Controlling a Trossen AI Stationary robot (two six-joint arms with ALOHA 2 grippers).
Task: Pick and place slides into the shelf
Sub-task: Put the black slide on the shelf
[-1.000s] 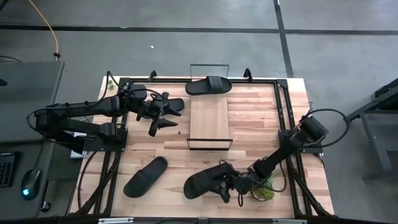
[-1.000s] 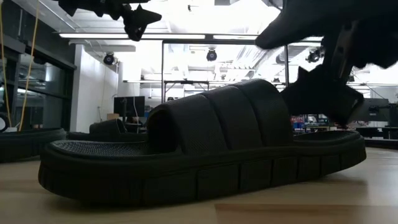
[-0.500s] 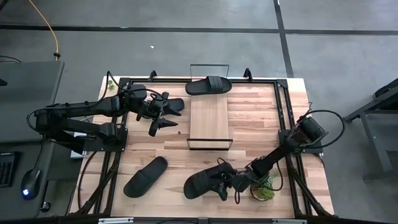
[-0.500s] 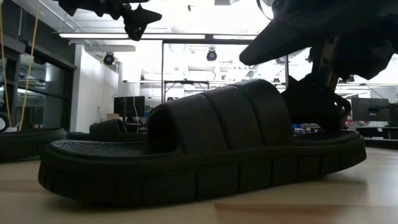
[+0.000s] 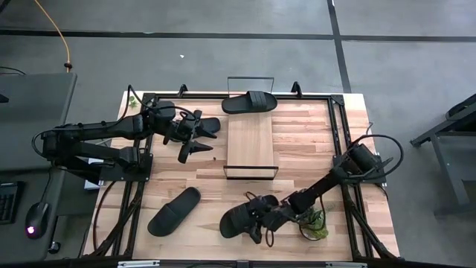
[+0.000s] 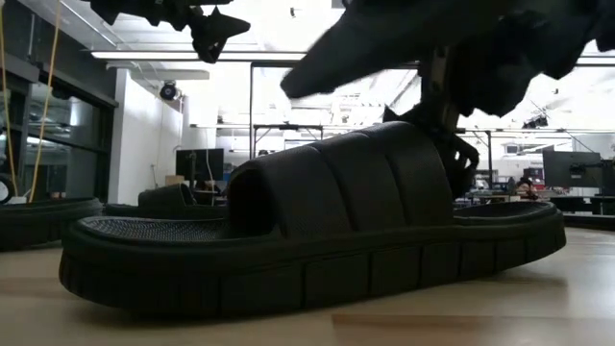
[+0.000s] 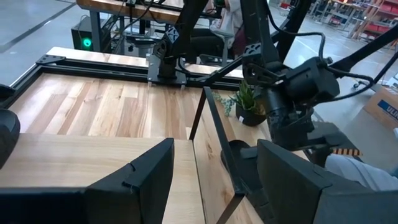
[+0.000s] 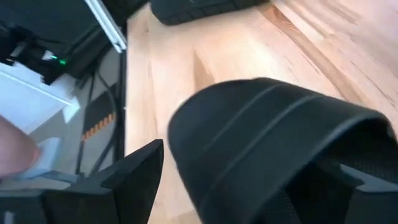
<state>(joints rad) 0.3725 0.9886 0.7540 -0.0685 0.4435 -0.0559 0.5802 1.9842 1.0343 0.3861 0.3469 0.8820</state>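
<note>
I need to close my right gripper on the near slide's strap [image 8: 261, 130] now, because one finger reaches into its opening [image 8: 354, 149] and the other reaches down along its outer side.
Several black slides lie about the shelf [image 5: 251, 145], a light-wood plank with black wire rails at its short ends. One slide [image 5: 249, 102] lies across the shelf's far end. A second [image 5: 210, 126] sits by my left gripper [image 5: 192, 143], which hovers open left of the shelf. A third [image 5: 174, 211] rests sole-down near the near-left corner. The fourth [image 5: 239, 221] stands sole-down near the near edge. My right gripper [image 5: 259, 220] is open over that slide's ribbed strap [image 8: 267, 137], with one finger [image 8: 121, 183] outside the strap and the other [image 8: 348, 180] low at its opening. My right gripper comes slanting down from the table's right over the near slide's strap [image 6: 356, 183]. One finger [image 6: 450, 144] reaches down at the strap's edge and the other [image 6: 327, 62] stays in the air above it. Whether a finger touches the strap, I cannot tell.
A small potted plant [image 5: 316, 225] stands right beside my right arm near the near-right corner. Black frame rails run along the table's edges [image 5: 338, 134]. Bare wood lies between the shelf and the right rail [image 5: 305, 141].
My right gripper has moved toward the table's left and come down, from beside the near slide's end to over its strap. That slide has stayed where it was.
</note>
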